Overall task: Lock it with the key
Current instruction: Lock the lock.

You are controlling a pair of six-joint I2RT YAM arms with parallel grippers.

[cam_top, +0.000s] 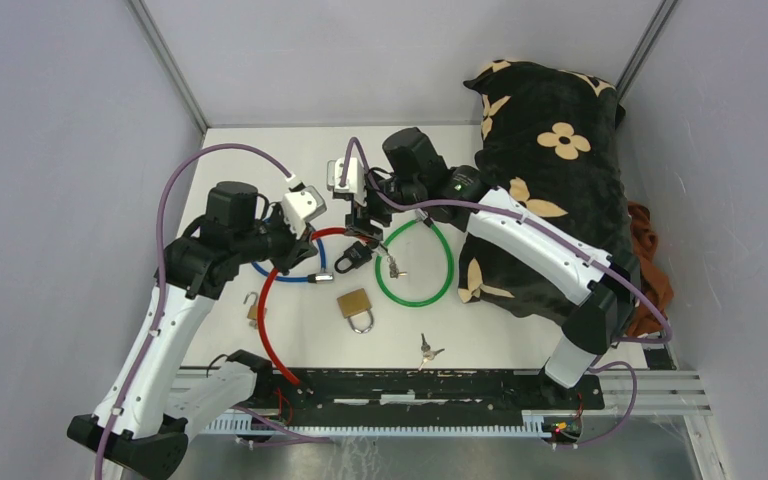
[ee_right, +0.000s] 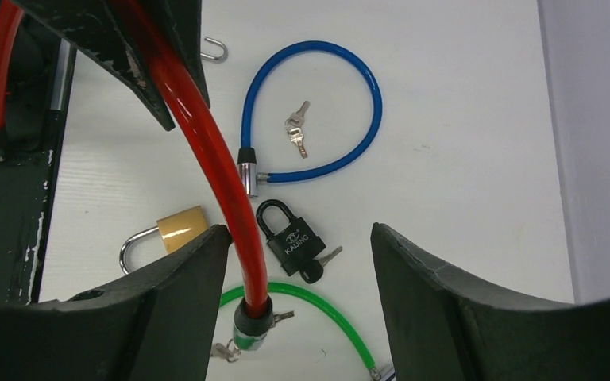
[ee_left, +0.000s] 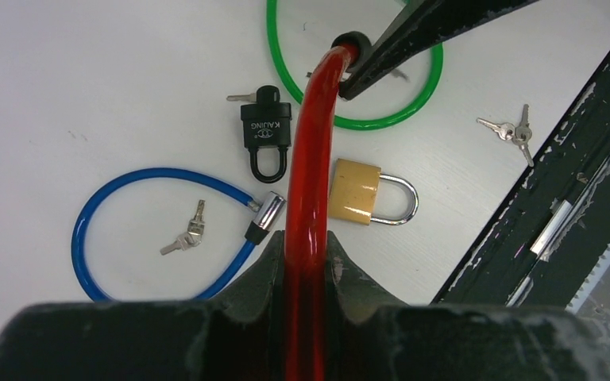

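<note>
The cable's end should stay free to join and lock. My right gripper will grab the red cable [ee_right: 253, 279] just behind its silver lock head with the key.
A red cable lock [cam_top: 268, 300] arcs from the front rail up to the table's middle. My left gripper [cam_top: 298, 243] is shut on the red cable [ee_left: 308, 182], which runs between the fingertips [ee_left: 274, 246]. The cable's silver lock head hangs free in front of my right gripper [cam_top: 361, 226]. That gripper [ee_right: 298, 238] is open, with the red cable [ee_right: 230, 182] passing close to its left finger and the red cable's lock head above the green cable loop. A key [ee_right: 224, 349] sticks out of that silver lock head.
A green cable loop [cam_top: 418, 262], a blue cable loop [ee_left: 127, 230] with keys [ee_left: 183, 236] inside it, a black padlock [ee_left: 266, 131] with a key in it and a brass padlock [ee_left: 357, 193] lie on the table. Loose keys [cam_top: 428, 350] lie near the front rail. A dark floral cushion [cam_top: 550, 180] fills the right.
</note>
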